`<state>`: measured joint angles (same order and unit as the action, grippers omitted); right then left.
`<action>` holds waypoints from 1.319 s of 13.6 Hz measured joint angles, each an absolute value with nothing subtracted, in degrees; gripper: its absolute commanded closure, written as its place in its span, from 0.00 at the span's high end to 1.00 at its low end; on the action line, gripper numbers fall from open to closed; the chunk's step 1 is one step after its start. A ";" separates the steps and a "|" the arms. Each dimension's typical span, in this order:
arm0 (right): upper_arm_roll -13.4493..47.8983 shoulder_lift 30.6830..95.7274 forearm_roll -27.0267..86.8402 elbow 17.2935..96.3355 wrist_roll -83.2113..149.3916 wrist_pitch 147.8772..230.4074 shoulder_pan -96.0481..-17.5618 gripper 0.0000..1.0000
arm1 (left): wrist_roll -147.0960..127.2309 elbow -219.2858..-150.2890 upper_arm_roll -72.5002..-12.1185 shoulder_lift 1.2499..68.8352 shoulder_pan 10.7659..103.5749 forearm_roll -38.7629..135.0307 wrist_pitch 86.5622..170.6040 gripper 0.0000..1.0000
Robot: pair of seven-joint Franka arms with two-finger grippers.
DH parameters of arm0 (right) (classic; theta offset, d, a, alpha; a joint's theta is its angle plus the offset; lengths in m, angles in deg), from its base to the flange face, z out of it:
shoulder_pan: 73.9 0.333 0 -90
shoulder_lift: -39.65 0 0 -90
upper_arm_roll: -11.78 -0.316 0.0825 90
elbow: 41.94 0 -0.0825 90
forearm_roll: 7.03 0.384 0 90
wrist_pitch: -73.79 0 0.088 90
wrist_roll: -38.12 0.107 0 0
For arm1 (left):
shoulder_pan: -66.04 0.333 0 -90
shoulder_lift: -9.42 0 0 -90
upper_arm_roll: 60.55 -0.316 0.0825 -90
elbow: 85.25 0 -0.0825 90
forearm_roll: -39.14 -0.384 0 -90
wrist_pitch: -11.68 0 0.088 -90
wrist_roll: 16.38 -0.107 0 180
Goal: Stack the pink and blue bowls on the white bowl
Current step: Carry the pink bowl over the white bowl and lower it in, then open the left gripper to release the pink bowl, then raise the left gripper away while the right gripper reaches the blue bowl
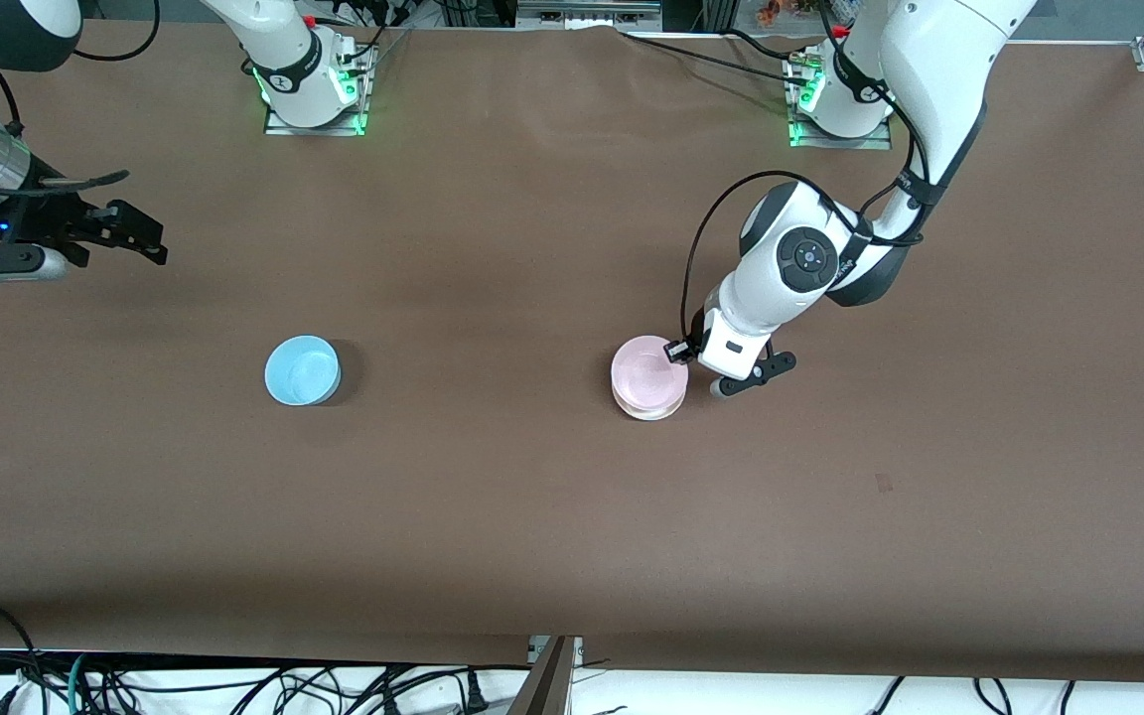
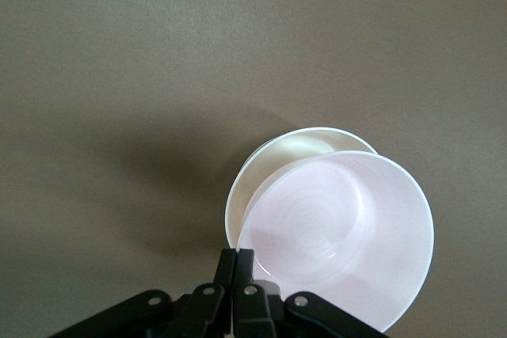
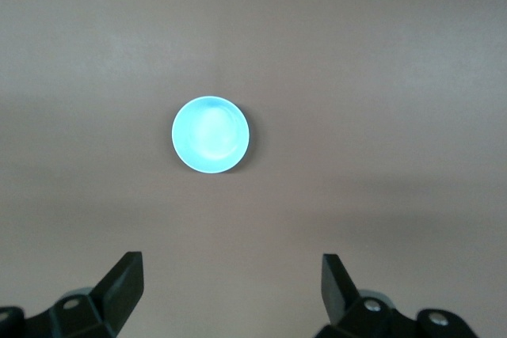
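Note:
The pink bowl's lower side reaches down inside the white bowl's rim, so it would stay in the white bowl. It is time for my left gripper to open now.
The pink bowl (image 1: 645, 371) sits tilted in the white bowl (image 1: 647, 411), whose rim shows under it; both are toward the left arm's end of the table. My left gripper (image 1: 683, 359) is shut on the pink bowl's rim. In the left wrist view, the left gripper (image 2: 238, 252) pinches the pink bowl (image 2: 341, 227), which is offset over the white bowl (image 2: 295, 148). The blue bowl (image 1: 302, 370) stands alone on the table toward the right arm's end. My right gripper (image 1: 140, 236) waits open in the air near that end. In the right wrist view the right gripper (image 3: 231, 263) is empty, with the blue bowl (image 3: 211, 134) ahead.
The brown table (image 1: 493, 516) carries only the three bowls. Both arm bases (image 1: 314, 94) stand along the edge farthest from the front camera. Cables lie off the table's near edge.

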<state>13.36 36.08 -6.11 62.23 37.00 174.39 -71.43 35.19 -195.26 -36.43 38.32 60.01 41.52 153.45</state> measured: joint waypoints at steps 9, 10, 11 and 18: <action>13.40 35.56 -6.11 59.11 37.00 169.79 -71.44 0.99 | 35.19 -195.31 -36.43 38.32 60.01 41.52 153.45 0.05; 13.41 35.56 -6.11 59.11 37.01 169.77 -71.44 0.99 | 35.19 -195.31 -36.43 38.32 60.01 41.52 153.45 0.09; 13.42 35.56 -6.11 59.11 37.01 169.67 -71.44 0.99 | 35.19 -195.31 -36.43 38.32 60.01 41.52 153.45 0.12; 13.51 36.20 -6.11 63.26 37.03 173.14 -71.46 0.99 | 35.19 -195.31 -36.43 38.31 60.01 41.52 153.47 0.30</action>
